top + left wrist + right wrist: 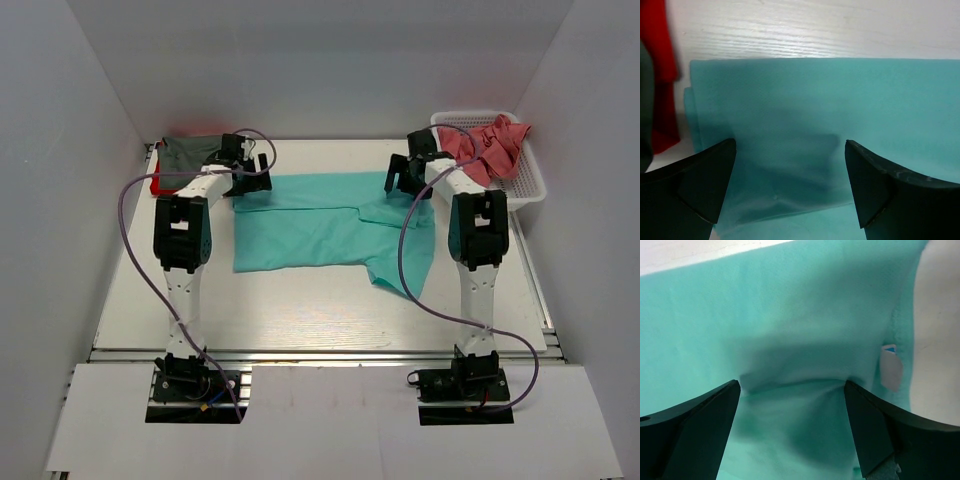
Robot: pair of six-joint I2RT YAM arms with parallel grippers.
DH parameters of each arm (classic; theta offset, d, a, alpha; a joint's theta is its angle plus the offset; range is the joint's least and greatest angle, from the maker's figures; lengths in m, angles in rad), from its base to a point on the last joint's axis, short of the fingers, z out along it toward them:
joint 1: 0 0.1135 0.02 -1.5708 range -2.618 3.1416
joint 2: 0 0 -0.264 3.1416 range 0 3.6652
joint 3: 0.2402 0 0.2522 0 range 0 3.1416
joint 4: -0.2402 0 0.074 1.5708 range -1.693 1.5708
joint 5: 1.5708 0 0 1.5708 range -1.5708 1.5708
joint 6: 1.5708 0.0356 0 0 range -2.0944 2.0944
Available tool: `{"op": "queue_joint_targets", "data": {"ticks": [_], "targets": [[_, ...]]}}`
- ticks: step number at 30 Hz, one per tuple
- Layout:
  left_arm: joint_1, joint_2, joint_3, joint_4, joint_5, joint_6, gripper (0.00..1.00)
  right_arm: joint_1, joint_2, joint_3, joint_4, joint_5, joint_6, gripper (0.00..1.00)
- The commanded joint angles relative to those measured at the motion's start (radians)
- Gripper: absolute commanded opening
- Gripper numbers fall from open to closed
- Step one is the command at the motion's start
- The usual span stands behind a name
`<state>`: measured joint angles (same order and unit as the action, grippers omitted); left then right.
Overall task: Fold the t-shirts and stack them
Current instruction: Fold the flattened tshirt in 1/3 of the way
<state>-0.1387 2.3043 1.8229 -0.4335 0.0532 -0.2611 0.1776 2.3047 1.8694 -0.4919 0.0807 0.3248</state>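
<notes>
The left gripper should next grab the teal-green t-shirt (320,225) by its near corner on the grey t-shirt's side (239,266). The robot should then fold the t-shirt's near edge over.
A teal-green t-shirt (320,225) lies spread and partly folded across the middle of the table. My left gripper (252,172) is open just above its far left corner (790,125). My right gripper (403,178) is open just above its far right part, near the collar tag (891,367); the cloth (800,340) lies between the fingers. A dark grey t-shirt (188,152) lies on a bright red one (160,184) at the far left; the red one also shows in the left wrist view (662,75). Salmon-pink t-shirts (485,145) fill the basket.
A white mesh basket (528,188) stands at the far right corner. White walls close in the table on the left, back and right. Purple cables loop from each arm over the table.
</notes>
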Motion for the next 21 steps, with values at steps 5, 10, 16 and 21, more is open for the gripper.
{"op": "queue_joint_targets", "data": {"ticks": [5, 10, 16, 21], "targets": [[-0.008, -0.163, -0.023, -0.059, 0.016, 0.072, 1.0, 0.01, -0.195, -0.019, 0.009, -0.042, -0.122, 0.9], [-0.018, -0.391, -0.277, -0.059, 0.002, 0.028, 1.0, 0.049, -0.439, -0.341, 0.131, -0.041, -0.09, 0.9], [-0.018, -0.747, -0.676, -0.021, -0.088, -0.084, 1.0, 0.086, -0.76, -0.758, 0.233, -0.006, 0.054, 0.9], [-0.018, -0.904, -0.921, -0.01, -0.088, -0.148, 1.0, 0.099, -0.952, -1.007, 0.259, 0.004, 0.138, 0.9]]}}
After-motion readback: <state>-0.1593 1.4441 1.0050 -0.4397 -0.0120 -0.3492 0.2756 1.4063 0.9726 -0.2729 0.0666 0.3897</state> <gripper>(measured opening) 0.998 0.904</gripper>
